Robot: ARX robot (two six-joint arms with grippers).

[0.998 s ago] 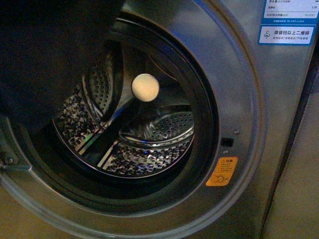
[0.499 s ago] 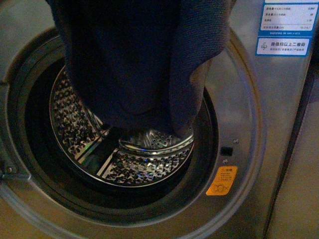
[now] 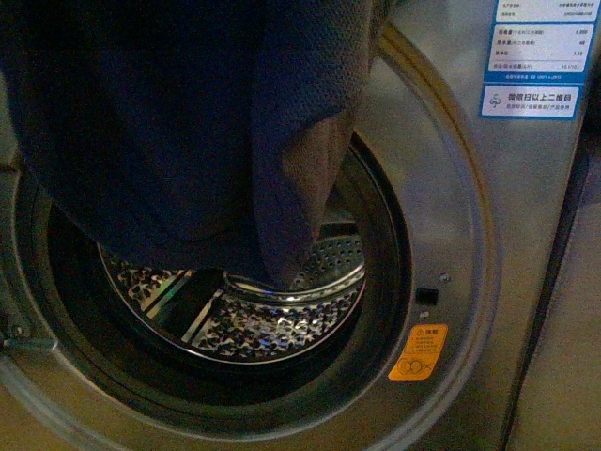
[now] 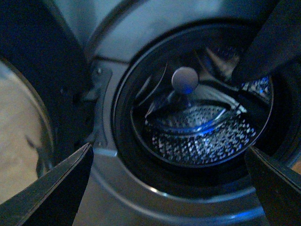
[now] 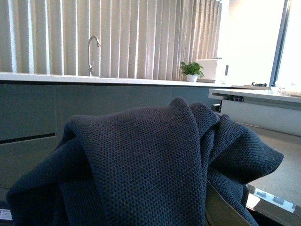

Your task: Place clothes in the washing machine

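Observation:
My left gripper grabs the navy clothes by their loose hanging fold (image 3: 263,235) next, to load the washing machine.
The clothes (image 3: 188,132), a thick navy knit, hang in loose folds across the upper half of the washing machine (image 3: 441,188) porthole. Their lowest fold reaches the front of the steel drum (image 3: 254,324). In the right wrist view the clothes (image 5: 141,155) fill the foreground and bury the jaws of my right gripper, which is shut on them. My left gripper (image 4: 169,197) is open and empty, facing the porthole from outside. Its dark fingers (image 4: 56,188) frame the drum (image 4: 202,136), and a dark edge of the clothes (image 4: 273,42) hangs at the porthole's rim.
The open door (image 4: 28,70) and its hinge (image 4: 96,89) stand beside the porthole. A pale round knob (image 4: 185,78) sits at the drum's back. An orange sticker (image 3: 418,351) and blue-white labels (image 3: 537,56) mark the front panel. Beyond the clothes in the right wrist view is a counter with a tap (image 5: 92,52) and a plant (image 5: 191,69).
The clothes have swung in from the upper left across the porthole, then spread wider and lower. They now hide the drum's round knob in the front view.

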